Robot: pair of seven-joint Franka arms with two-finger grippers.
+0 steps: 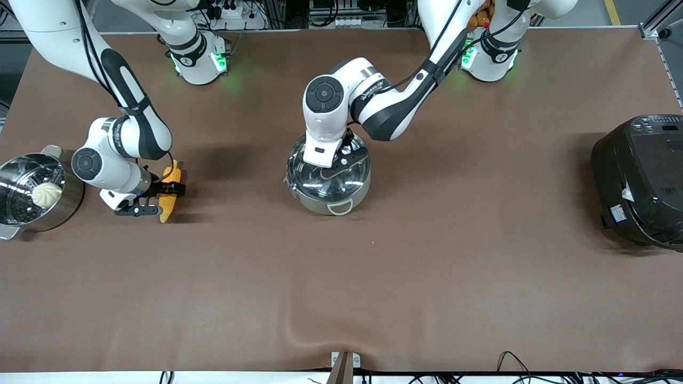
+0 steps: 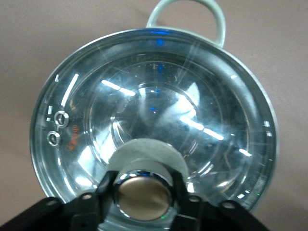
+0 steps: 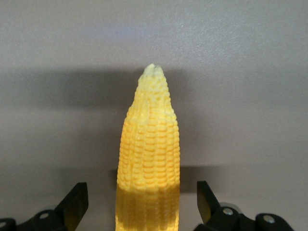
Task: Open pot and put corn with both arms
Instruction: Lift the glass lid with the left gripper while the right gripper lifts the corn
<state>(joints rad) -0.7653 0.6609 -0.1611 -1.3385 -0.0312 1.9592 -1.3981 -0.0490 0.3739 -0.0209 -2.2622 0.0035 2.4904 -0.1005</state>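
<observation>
I should close my right gripper now, and it would catch the corn: both fingers are beside the yellow corn's lower end in the right wrist view.
The steel pot stands mid-table with its glass lid on. My left gripper is over it, shut on the copper-coloured knob. In the left wrist view the black fingers press both sides of the knob, and the lid fills the view. The yellow corn lies on the table toward the right arm's end. My right gripper is low over it, open, a finger on each side and apart from the cob. In the right wrist view the corn points away between the fingers.
A steel steamer pot holding a white bun stands at the right arm's end, close beside the right wrist. A large black cooker stands at the left arm's end. A brown cloth covers the table.
</observation>
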